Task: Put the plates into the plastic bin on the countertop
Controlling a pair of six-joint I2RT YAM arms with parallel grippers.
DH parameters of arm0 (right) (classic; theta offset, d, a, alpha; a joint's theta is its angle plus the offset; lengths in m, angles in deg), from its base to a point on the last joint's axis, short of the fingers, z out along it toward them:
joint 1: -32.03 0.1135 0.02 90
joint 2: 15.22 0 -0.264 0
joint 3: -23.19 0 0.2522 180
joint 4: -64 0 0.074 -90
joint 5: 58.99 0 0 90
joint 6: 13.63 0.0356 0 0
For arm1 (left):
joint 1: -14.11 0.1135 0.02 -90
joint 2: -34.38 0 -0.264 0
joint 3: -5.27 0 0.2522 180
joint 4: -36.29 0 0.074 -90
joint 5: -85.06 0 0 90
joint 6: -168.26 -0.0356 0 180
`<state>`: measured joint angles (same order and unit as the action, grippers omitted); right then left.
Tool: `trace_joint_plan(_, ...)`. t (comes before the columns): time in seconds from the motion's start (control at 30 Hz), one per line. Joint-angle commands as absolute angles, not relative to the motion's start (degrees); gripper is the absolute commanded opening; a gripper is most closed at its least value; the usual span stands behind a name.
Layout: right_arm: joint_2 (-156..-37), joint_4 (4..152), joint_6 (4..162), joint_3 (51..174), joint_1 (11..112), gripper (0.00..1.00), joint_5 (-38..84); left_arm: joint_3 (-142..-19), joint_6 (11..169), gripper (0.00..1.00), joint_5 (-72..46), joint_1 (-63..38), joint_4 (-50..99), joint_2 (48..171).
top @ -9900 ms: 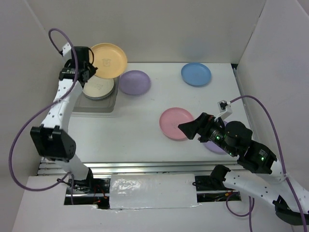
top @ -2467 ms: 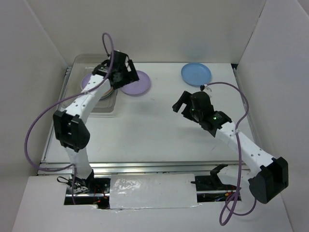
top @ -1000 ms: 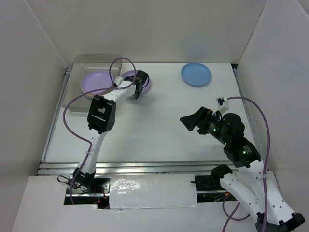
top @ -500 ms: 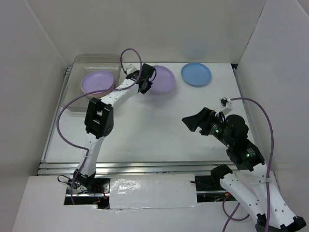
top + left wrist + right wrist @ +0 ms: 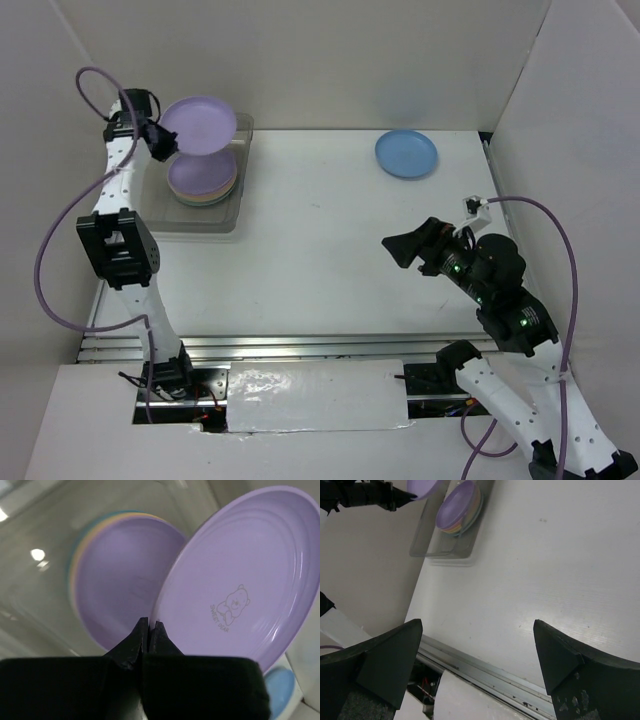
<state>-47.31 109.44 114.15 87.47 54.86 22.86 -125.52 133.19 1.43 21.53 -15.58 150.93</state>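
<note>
My left gripper should keep holding the lilac plate until it is lower, because the plate is high, tilted and mostly past the stack in the bin and would fall crooked.
My left gripper (image 5: 163, 143) is shut on the rim of a lilac plate (image 5: 200, 124), holding it tilted above the clear plastic bin (image 5: 222, 221) at the far left. In the left wrist view the held lilac plate (image 5: 245, 575) stands beside the gripper (image 5: 149, 624). In the bin lies a stack of plates with a second lilac plate (image 5: 200, 173) on top, also seen in the left wrist view (image 5: 125, 580). A blue plate (image 5: 406, 153) lies on the white countertop (image 5: 330, 250) at the far right. My right gripper (image 5: 398, 247) is open and empty above the countertop.
White walls (image 5: 570, 110) close in the countertop on three sides. A metal rail (image 5: 300, 345) runs along the near edge, also seen in the right wrist view (image 5: 485, 667). The bin with its stack shows far off in the right wrist view (image 5: 455, 510).
My left gripper has carried the lilac plate from the middle back of the countertop leftward to above the bin. The right arm has barely moved.
</note>
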Motion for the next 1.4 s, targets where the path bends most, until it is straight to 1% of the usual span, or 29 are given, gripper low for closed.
trace_joint_plan(0.0, -48.9, 109.3, 112.8, 89.4, 54.5, 1.00, 23.8, -126.8, 127.3, 0.00, -3.5, 22.6, -21.0, 153.5)
trace_joint_plan(0.1, -49.5, 108.3, 113.2, 88.8, 54.5, 1.00, 23.5, -125.6, 126.3, 0.00, -5.7, 24.2, -21.1, 155.1)
trace_joint_plan(0.17, -49.8, 107.8, 113.5, 88.5, 54.5, 1.00, 23.1, -123.0, 126.3, 0.00, -5.4, 24.5, -19.4, 154.9)
trace_joint_plan(0.3, -50.5, 107.6, 113.6, 88.1, 54.5, 1.00, 22.7, -122.7, 126.8, 0.00, -5.3, 24.7, -20.4, 156.2)
trace_joint_plan(0.33, -50.5, 107.6, 113.6, 88.0, 54.5, 1.00, 22.7, -122.9, 127.3, 0.00, -2.6, 24.7, -21.3, 156.3)
trace_joint_plan(0.4, -50.6, 107.4, 113.6, 88.0, 54.4, 1.00, 22.7, -122.6, 128.1, 0.07, -1.0, 25.0, -23.3, 155.0)
trace_joint_plan(0.43, -50.8, 107.3, 113.6, 88.2, 54.5, 1.00, 22.7, -120.7, 128.4, 0.05, 1.0, 25.0, -23.1, 153.8)
trace_joint_plan(0.47, -51.1, 107.3, 113.6, 88.2, 54.5, 1.00, 22.6, -119.2, 129.1, 0.00, 2.3, 25.1, -22.3, 152.3)
trace_joint_plan(0.53, -51.3, 107.0, 113.7, 88.3, 54.5, 1.00, 22.1, -113.9, 130.2, 0.00, 3.8, 25.3, -19.1, 147.2)
trace_joint_plan(0.57, -51.4, 106.9, 113.9, 88.2, 54.5, 1.00, 22.0, -112.7, 130.3, 0.00, 2.4, 26.1, -16.5, 145.8)
trace_joint_plan(0.73, -51.3, 105.6, 114.8, 87.4, 54.7, 1.00, 21.3, -118.9, 129.7, 0.00, 0.4, 27.1, -19.7, 149.6)
trace_joint_plan(0.8, -51.3, 105.6, 114.8, 87.4, 54.6, 1.00, 21.1, -119.5, 129.7, 0.09, -0.3, 27.3, -19.5, 150.9)
trace_joint_plan(0.9, -51.4, 105.8, 114.8, 87.7, 54.8, 1.00, 21.2, -119.3, 130.0, 0.33, -0.5, 27.7, -18.7, 151.4)
trace_joint_plan(0.93, -51.5, 106.1, 114.6, 87.8, 54.8, 1.00, 21.2, -119.5, 130.0, 0.44, -0.5, 27.7, -19.0, 151.5)
trace_joint_plan(0.97, -51.6, 106.1, 114.6, 87.9, 54.8, 1.00, 21.4, -119.8, 130.1, 0.65, -0.3, 27.8, -19.5, 151.7)
trace_joint_plan(1.03, -51.7, 106.3, 114.4, 88.1, 54.8, 1.00, 21.8, -118.5, 130.2, 0.83, -0.6, 27.7, -19.6, 150.8)
trace_joint_plan(1.07, -51.8, 105.9, 114.4, 88.1, 54.8, 1.00, 21.9, -117.3, 130.3, 0.99, -0.7, 27.6, -18.7, 149.0)
trace_joint_plan(1.1, -52.0, 105.6, 114.4, 88.2, 54.8, 1.00, 22.1, -114.9, 130.5, 0.99, -0.9, 27.6, -18.3, 147.9)
trace_joint_plan(1.2, -54.6, 103.5, 114.3, 89.0, 54.8, 1.00, 22.7, -113.0, 128.9, 0.99, -1.1, 27.4, -17.4, 142.7)
trace_joint_plan(1.27, -59.6, 102.5, 114.1, 90.0, 54.4, 1.00, 24.5, -112.8, 126.1, 0.99, -0.1, 25.3, -19.5, 137.7)
trace_joint_plan(1.3, -65.3, 102.4, 114.3, 92.0, 53.1, 1.00, 26.5, -111.1, 124.8, 0.99, -0.5, 23.4, -19.3, 135.7)
trace_joint_plan(1.37, -71.6, 102.4, 115.0, 96.0, 51.0, 1.00, 28.0, -107.5, 120.5, 0.99, -0.5, 20.5, -19.4, 129.1)
